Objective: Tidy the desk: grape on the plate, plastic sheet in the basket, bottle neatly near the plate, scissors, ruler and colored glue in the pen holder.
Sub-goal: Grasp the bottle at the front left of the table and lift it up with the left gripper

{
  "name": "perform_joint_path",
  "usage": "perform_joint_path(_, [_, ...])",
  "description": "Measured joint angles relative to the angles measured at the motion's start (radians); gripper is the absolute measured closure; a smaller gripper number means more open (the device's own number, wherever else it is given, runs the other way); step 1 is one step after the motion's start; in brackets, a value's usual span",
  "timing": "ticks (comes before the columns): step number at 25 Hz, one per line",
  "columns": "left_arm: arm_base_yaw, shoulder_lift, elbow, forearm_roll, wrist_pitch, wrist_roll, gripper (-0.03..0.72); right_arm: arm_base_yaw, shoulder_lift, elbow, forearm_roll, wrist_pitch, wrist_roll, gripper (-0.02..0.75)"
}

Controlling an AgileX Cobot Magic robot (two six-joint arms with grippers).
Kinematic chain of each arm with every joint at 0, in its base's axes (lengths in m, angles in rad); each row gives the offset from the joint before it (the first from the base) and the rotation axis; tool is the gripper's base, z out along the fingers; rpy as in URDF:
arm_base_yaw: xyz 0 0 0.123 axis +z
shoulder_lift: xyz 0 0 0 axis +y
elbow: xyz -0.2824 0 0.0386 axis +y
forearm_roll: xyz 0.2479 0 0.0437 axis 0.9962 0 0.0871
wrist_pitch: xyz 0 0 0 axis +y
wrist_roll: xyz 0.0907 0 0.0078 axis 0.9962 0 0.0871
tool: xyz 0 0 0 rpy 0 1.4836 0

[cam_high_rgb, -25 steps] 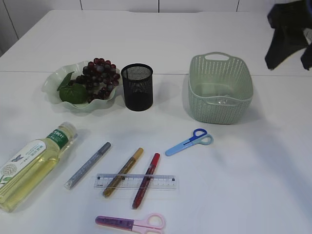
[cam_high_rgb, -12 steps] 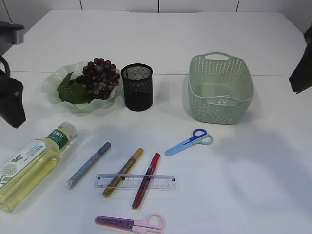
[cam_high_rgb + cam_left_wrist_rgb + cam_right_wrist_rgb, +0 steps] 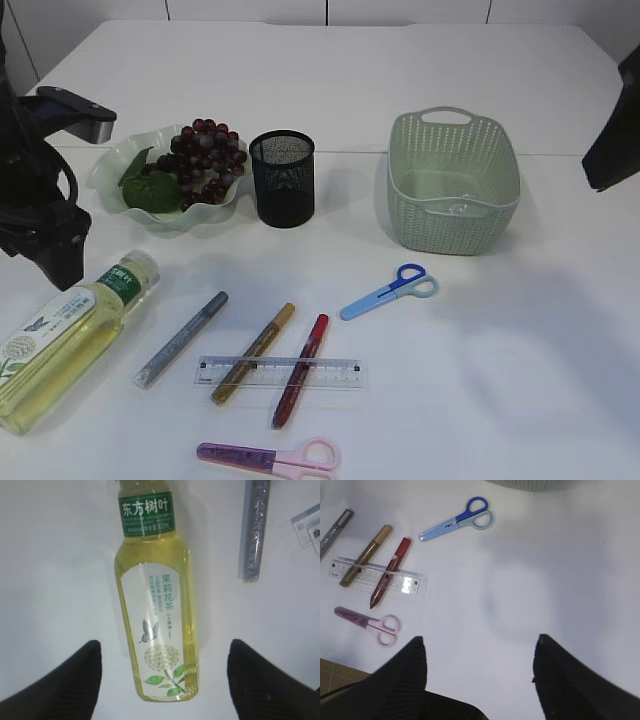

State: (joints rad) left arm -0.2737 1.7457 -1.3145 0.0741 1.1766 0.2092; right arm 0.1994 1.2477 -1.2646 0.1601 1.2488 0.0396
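Note:
I need to stand the bottle neatly near the plate [image 3: 110, 165], so I should next use my left gripper to take the bottle by its body below the green label [image 3: 72, 328].
A bottle [image 3: 60, 340] of yellow tea lies flat at the front left; it also shows in the left wrist view [image 3: 156, 600]. My left gripper [image 3: 162, 672] is open above it, a jaw on each side of its base. Purple grapes [image 3: 205, 155] lie on the pale green plate [image 3: 110, 165]. The black mesh pen holder [image 3: 282, 178] stands beside it. The green basket [image 3: 452, 180] holds a clear plastic sheet. Blue scissors [image 3: 388, 291], pink scissors [image 3: 270, 458], a clear ruler [image 3: 280, 372] and silver [image 3: 180, 338], gold [image 3: 252, 352] and red [image 3: 300, 369] glue pens lie in front. My right gripper [image 3: 480, 662] is open, empty.
The right arm [image 3: 615, 130] hangs at the right edge of the exterior view, high above the white table. The table's front edge and brown floor [image 3: 337, 672] show in the right wrist view.
The left arm has come in from the left edge and now stands over the bottle's base end. The right arm has drawn back to the right edge.

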Motion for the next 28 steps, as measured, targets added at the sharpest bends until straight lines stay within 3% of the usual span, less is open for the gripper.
perform_joint_path(9, [0.0,0.048,0.0,-0.021,-0.065,-0.002,0.041,0.0,0.0,0.0,0.002,0.0,-0.002,0.217])
perform_joint_path(17, [0.0,0.14,0.0,-0.042,-0.093,-0.032,0.034,0.0,0.0,0.0,0.004,0.0,-0.003,0.217])
perform_joint_path(28, [0.0,0.217,0.0,0.068,-0.111,-0.124,0.035,0.0,0.0,0.0,0.004,0.0,-0.007,0.217])
